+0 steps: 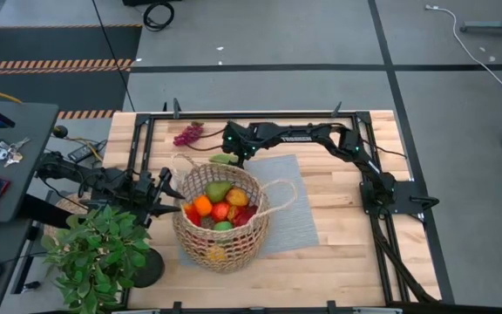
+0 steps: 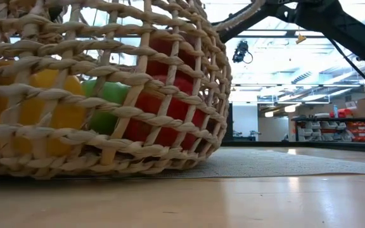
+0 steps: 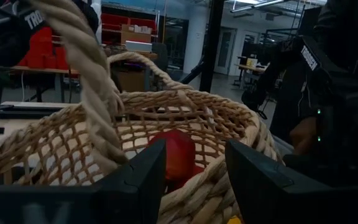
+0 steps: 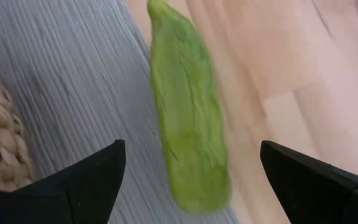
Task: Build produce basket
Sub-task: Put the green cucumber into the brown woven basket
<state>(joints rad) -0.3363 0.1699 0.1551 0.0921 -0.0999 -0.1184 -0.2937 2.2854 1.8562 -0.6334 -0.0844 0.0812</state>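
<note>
The green pod should join the produce in the wicker basket, so my right gripper will grab the pod by its blunt end next.
The tan wicker basket stands on a grey mat mid-table, holding orange, red, green and yellow produce. Red, green and yellow pieces show through its weave in the low view. My left gripper is partly shut at the basket's left side, and its fingers stand on either side of the rim. My right gripper is open above a long green pod. The pod lies half on the mat's far edge, half on the wood. A purple grape bunch lies at the far left. My left gripper has the basket's rim between its partly shut fingers, coming level from the table's left. I cannot tell whether the fingers touch it.
A leafy potted plant stands at the near left, close in front of my left arm. One loop handle rises right before my left gripper; the other sticks out to the right. Bare wood lies to the mat's right.
</note>
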